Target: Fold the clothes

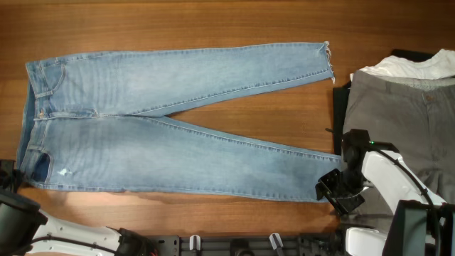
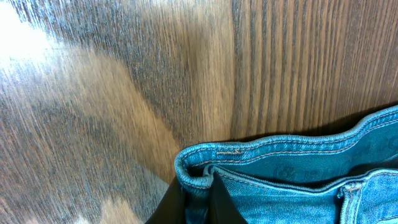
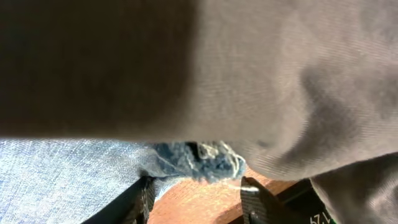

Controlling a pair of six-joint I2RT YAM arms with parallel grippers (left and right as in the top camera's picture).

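My right gripper will grab the near leg's outer edge at the frayed hem, then I will fold that leg over the far one.
The light blue jeans (image 1: 163, 121) lie flat on the wooden table (image 1: 213, 21), waist at the left, both legs running right with frayed hems. My left gripper (image 1: 8, 178) is at the waist's near-left corner. In the left wrist view it (image 2: 198, 206) is shut on the folded waistband edge of the jeans (image 2: 292, 168). My right gripper (image 1: 331, 189) is at the near leg's hem. In the right wrist view it (image 3: 198, 196) is open, its fingers either side of the frayed hem (image 3: 199, 158), just above the table.
Grey trousers (image 1: 398, 121) lie at the right edge with a white garment (image 1: 419, 65) behind them. The grey trousers (image 3: 280, 74) fill the upper part of the right wrist view, close to the hem. The arm bases stand along the front edge.
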